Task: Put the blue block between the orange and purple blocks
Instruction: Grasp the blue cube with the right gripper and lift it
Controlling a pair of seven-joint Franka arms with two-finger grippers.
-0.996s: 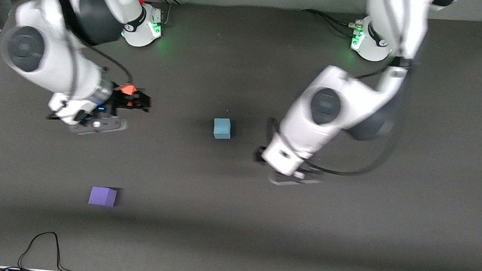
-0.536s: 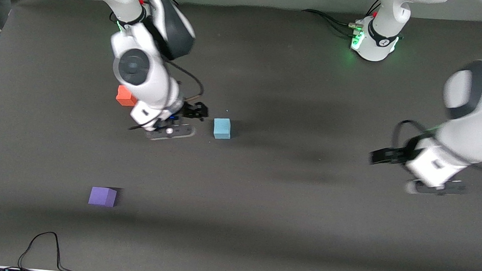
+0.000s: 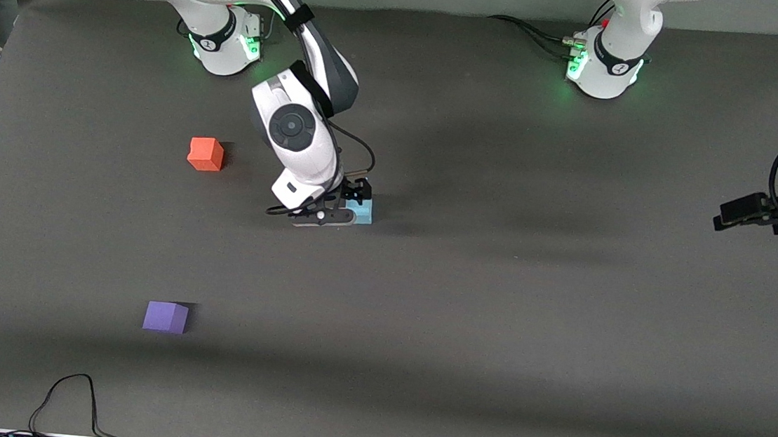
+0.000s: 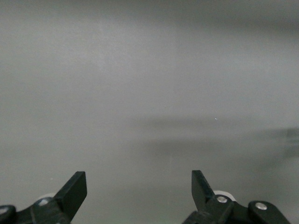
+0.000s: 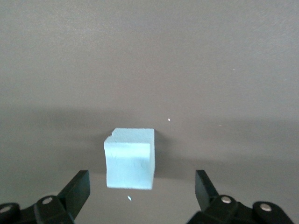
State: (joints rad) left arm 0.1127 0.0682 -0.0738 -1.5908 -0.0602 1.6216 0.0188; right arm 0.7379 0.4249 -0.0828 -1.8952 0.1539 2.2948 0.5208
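Observation:
The blue block (image 3: 366, 210) has to go between the orange and purple blocks, so my right gripper should grab the opposite sides of the blue block next.
The light blue block (image 3: 366, 210) rests mid-table, mostly covered by my right gripper (image 3: 356, 197), which hovers low over it. In the right wrist view the blue block (image 5: 130, 158) sits just ahead of and partly between the open fingers of the right gripper (image 5: 141, 187), touching neither. The orange block (image 3: 205, 154) lies toward the right arm's end of the table. The purple block (image 3: 165, 316) lies nearer the front camera than it. My left gripper (image 3: 729, 214) hangs open over bare mat at the left arm's end; the left wrist view shows the left gripper (image 4: 138, 187) holding nothing.
A dark grey mat (image 3: 491, 340) covers the table. The two arm bases (image 3: 225, 42) (image 3: 603, 65) stand along its back edge. A black cable (image 3: 67, 394) loops at the front edge near the purple block.
My right arm swung from over the orange block across to the blue block and lowered over it. My left arm pulled away from mid-table to its own end.

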